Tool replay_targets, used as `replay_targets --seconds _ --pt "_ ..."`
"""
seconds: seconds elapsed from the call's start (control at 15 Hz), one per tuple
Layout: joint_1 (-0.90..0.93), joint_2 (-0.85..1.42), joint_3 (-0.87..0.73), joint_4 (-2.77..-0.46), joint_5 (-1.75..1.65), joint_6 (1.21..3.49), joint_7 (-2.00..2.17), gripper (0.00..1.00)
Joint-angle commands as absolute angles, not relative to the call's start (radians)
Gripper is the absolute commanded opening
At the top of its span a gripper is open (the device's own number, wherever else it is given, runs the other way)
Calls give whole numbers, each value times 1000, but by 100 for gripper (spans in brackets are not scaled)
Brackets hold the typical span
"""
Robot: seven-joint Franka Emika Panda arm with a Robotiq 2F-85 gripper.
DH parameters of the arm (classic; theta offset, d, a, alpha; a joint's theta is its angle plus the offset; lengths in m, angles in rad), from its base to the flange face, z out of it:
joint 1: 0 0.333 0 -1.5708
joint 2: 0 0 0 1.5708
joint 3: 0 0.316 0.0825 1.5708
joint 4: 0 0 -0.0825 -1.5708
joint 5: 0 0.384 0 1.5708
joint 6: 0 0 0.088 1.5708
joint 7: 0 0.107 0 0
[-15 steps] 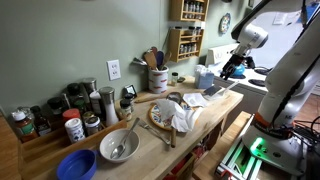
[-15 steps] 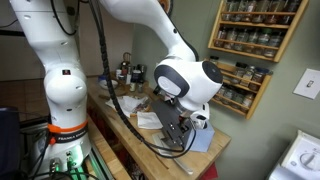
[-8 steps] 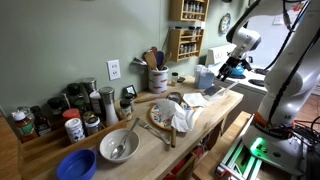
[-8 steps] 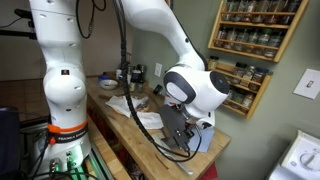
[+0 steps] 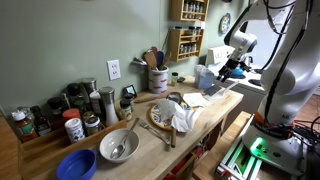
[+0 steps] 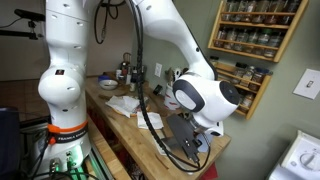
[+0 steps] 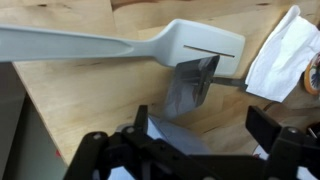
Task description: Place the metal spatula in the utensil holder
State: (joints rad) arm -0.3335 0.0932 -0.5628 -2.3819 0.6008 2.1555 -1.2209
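I need to lower my gripper before I close it on the spatula. The thin metal edge (image 7: 193, 90) is between my open fingers, but they stop short of it.
The metal spatula (image 7: 192, 85) lies flat on the wooden counter; its grey blade shows in the wrist view, with the thin handle running off to the right. My gripper (image 7: 200, 125) hangs just above it, open and empty, its dark fingers on either side of the blade's near end. In exterior view 1 the gripper (image 5: 228, 68) (image 6: 193, 143) is over the counter's far end, and in exterior view 2 over its near end. The utensil holder (image 5: 158, 79), a cream crock holding wooden spoons, stands against the wall, well away from the gripper.
A white slotted plastic spatula (image 7: 150, 45) lies right beside the metal blade. A white cloth (image 7: 280, 50) lies to the right. A plate with a cloth (image 5: 172, 115), a white bowl (image 5: 118, 146), a blue bowl (image 5: 76, 165) and spice jars (image 5: 60, 115) crowd the counter.
The arm has shifted a little along the counter end and the wrist has come lower over the spatulas. The gripper stays open. Nothing on the counter has moved.
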Motion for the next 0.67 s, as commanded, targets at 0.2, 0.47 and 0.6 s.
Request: replay_targets --seconds 0.2,0.47,0.6 --pt "-454 218 -448 -2300 642 2147 -1287 100" --pt "-487 264 -399 -2275 643 2140 -1285 100" --pt "-500 284 -379 -2265 646 2136 -1284 100"
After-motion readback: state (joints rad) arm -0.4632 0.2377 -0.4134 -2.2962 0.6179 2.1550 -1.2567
